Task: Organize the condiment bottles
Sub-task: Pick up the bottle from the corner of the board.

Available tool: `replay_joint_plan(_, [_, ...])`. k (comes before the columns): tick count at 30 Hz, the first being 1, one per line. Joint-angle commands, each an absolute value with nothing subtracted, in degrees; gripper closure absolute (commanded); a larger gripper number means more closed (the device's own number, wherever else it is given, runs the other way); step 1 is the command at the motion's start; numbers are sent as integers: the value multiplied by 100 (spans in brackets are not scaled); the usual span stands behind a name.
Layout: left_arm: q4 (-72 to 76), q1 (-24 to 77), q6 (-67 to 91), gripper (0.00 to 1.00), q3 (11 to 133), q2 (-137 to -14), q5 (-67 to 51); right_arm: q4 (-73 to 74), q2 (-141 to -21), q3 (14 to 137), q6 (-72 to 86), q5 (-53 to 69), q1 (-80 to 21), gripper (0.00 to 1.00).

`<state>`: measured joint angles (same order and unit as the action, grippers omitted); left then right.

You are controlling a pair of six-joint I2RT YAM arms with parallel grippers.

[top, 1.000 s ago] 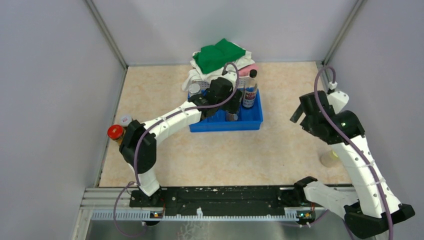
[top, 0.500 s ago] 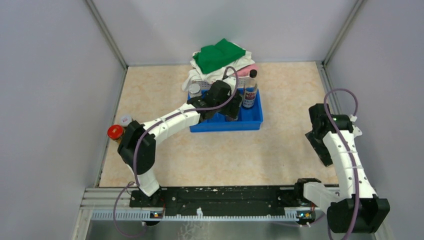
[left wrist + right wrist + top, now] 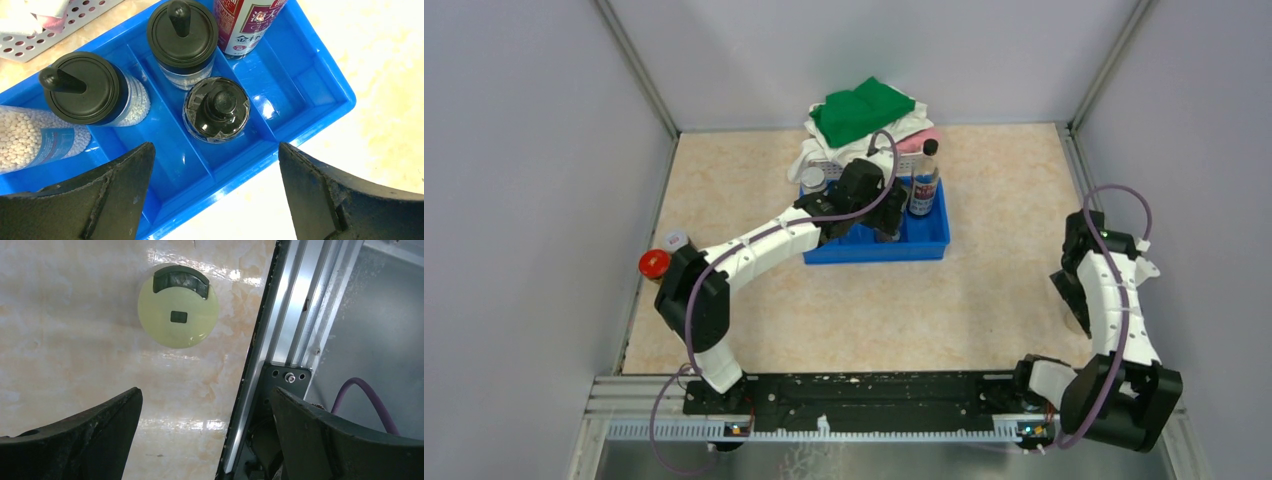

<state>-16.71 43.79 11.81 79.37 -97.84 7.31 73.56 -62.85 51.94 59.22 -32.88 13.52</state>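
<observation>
My right gripper is to grab the cream-capped jar next by opposite sides of its cap. That leaves the jar's base free to be set upright in the blue tray [image 3: 924,246].
The blue tray [image 3: 924,246] holds a tall bottle with a blue-red label [image 3: 924,180], a silver-capped jar [image 3: 814,178] and more. The left wrist view shows the tray [image 3: 310,80], two black-capped clear bottles [image 3: 182,32] [image 3: 85,87], a small dark bottle [image 3: 216,109], a standing bottle of white beads [image 3: 30,140] and the labelled bottle [image 3: 247,25]. My left gripper [image 3: 215,170] [image 3: 879,215] hovers open and empty over the tray's near edge. My right gripper [image 3: 207,415] [image 3: 1079,300] is open and empty above a cream-capped jar [image 3: 178,312]. A red-capped jar [image 3: 654,263] and a silver-capped jar [image 3: 674,239] stand at the left wall.
A white basket of cloths [image 3: 864,125] sits behind the tray. An aluminium rail [image 3: 280,340] runs beside the cream-capped jar along the table's right edge. The walls close in left, right and back.
My right arm has swung down and back to the right edge, over the cream-capped jar. My left gripper has barely shifted above the tray.
</observation>
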Motion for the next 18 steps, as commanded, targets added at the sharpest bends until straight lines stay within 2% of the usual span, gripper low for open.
replay_joint_plan(1, [-1515,4377,1134,1,7963,-9725,730,7162,-6581,5353,5694,-3416,1586,1])
replay_joint_plan(12, [-1485,4368,1047,1,7856,-9685,906,6685,-7310,5429,5448,-3424,2111,2])
replay_joint_plan(15, [-1485,4368,1021,1,7839,-9694,958,6514,-7436,5437,5282,-3396,2319,7])
replay_joint_plan(18, [-1479,4360,1004,1,7831,-9711,982,6385,-7582,5517,5135,-3455,2427,8])
